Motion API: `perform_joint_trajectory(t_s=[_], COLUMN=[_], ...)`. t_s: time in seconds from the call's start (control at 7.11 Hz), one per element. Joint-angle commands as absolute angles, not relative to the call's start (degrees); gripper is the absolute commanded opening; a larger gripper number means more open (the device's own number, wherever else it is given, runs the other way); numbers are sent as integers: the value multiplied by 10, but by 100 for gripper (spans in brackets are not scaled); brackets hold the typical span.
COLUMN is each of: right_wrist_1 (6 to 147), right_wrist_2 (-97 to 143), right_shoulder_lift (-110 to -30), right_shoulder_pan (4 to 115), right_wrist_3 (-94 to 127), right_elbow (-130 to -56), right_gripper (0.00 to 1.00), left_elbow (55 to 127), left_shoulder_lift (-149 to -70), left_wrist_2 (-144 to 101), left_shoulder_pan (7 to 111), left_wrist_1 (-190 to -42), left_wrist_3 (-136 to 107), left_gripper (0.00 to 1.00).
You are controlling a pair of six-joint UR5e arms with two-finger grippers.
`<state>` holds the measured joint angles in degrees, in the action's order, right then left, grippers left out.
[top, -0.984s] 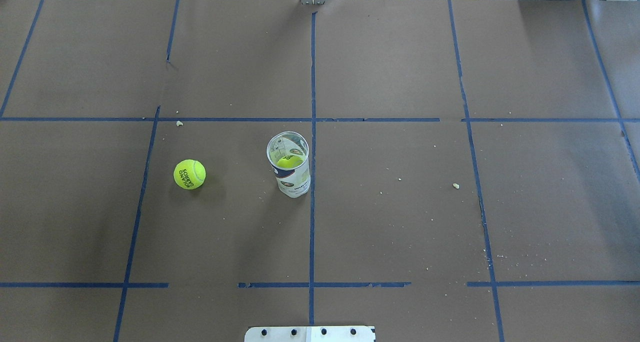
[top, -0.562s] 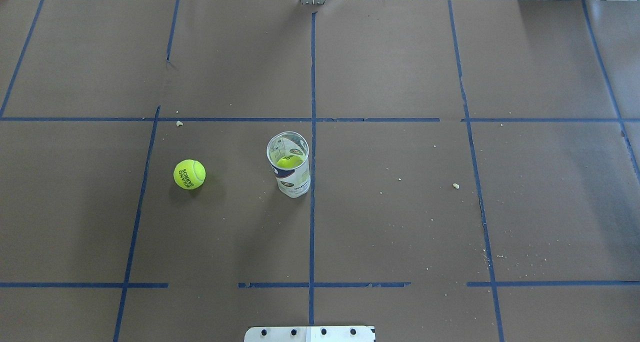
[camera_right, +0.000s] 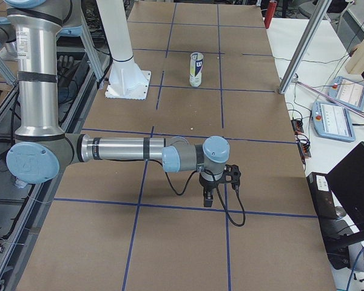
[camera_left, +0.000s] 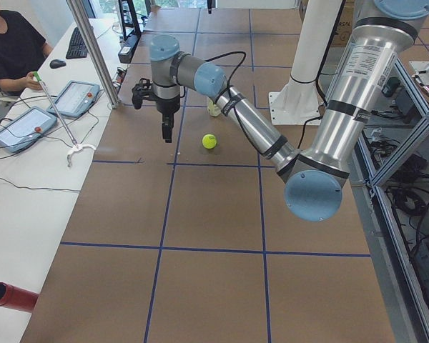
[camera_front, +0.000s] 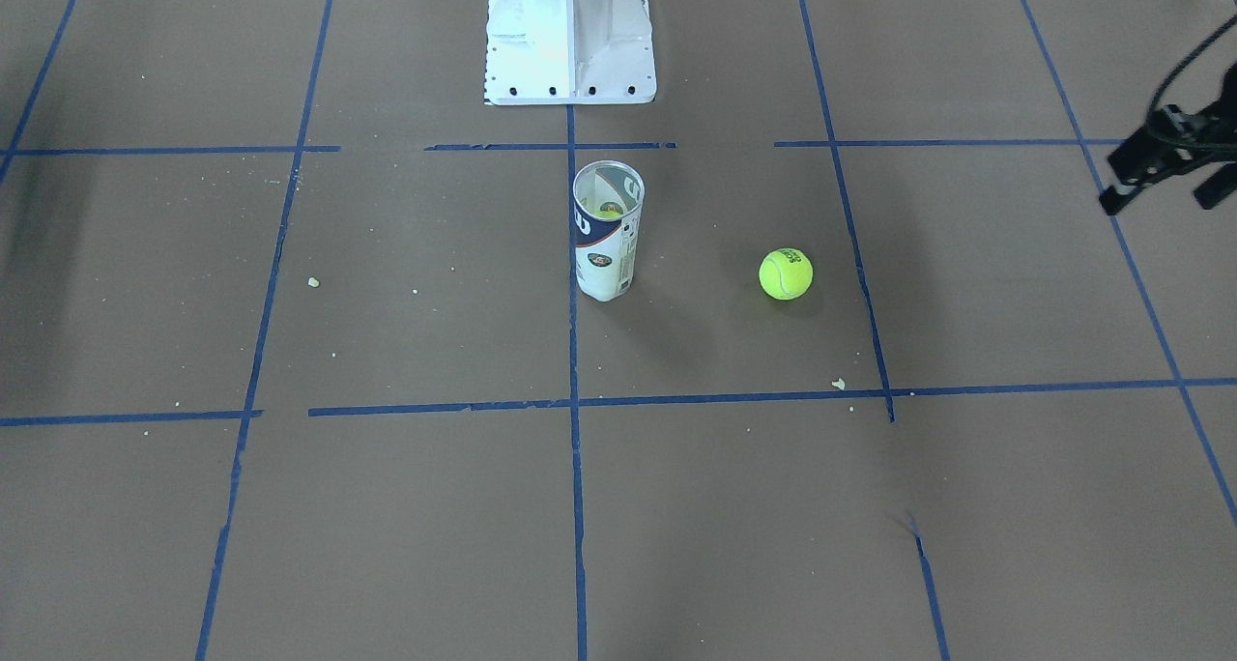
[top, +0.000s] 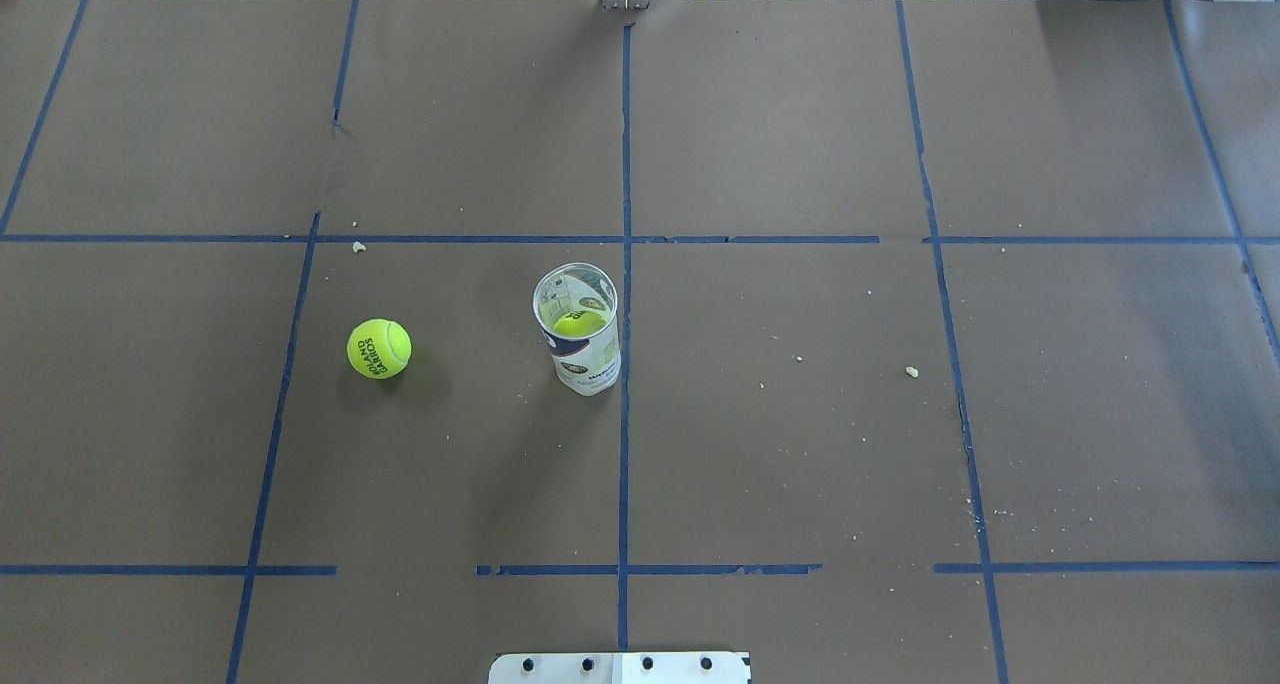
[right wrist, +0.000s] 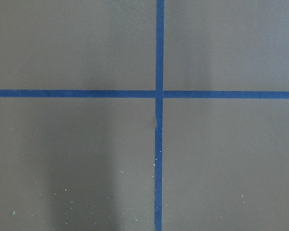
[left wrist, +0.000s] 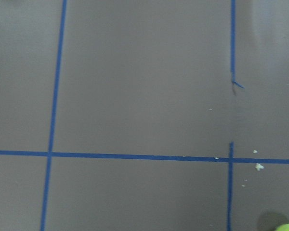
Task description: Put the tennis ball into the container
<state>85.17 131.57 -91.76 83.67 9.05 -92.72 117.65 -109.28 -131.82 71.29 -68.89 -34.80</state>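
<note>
My left gripper grabs the loose tennis ball by its round fuzzy sides next, to drop the ball through the container's opening (camera_front: 609, 187).
The tennis ball (top: 379, 349) lies loose on the brown table, left of the container (top: 578, 329); it also shows as the ball (camera_front: 786, 273). The container (camera_front: 607, 231) stands upright with its mouth open, and a second yellow-green ball (top: 580, 322) sits inside. My left gripper (camera_front: 1165, 195) hangs above the table well away from the ball, fingers apart and empty. Only a sliver of the ball (left wrist: 286, 227) reaches the left wrist view's bottom corner. My right gripper (camera_right: 208, 197) hovers far from the container (camera_right: 196, 68), empty; I cannot tell whether it is open or closed.
The white metal pedestal (camera_front: 568, 33) stands at the table's robot side, behind the container. Blue tape lines grid the brown paper, and small crumbs (top: 911, 371) are scattered over it. Operators' tablets (camera_left: 75, 96) lie on a side bench.
</note>
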Motion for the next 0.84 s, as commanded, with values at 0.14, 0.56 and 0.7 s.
perform_joint_trajectory(t_s=[0.14,0.56,0.7], right_wrist_1=[852,852,852], right_wrist_2=[1316,1316,1316], right_shoulder_lift=[-918,-918,-918], right_shoulder_pan=[837,837,837], right_wrist_3=[91,91,91], right_elbow=[-927,-927,-927], right_gripper=[100,100,100], left_elbow=[1167,1053,1037], left_shoulder_lift=[-1137,-1133,-1130], left_wrist_2=[-1238,-1234,-1232], left_shoulder_pan=[540,465,450], left_wrist_1=[-709,-878,-915], left_wrist_3=[-461,-542,-583], left_gripper=[100,100,100])
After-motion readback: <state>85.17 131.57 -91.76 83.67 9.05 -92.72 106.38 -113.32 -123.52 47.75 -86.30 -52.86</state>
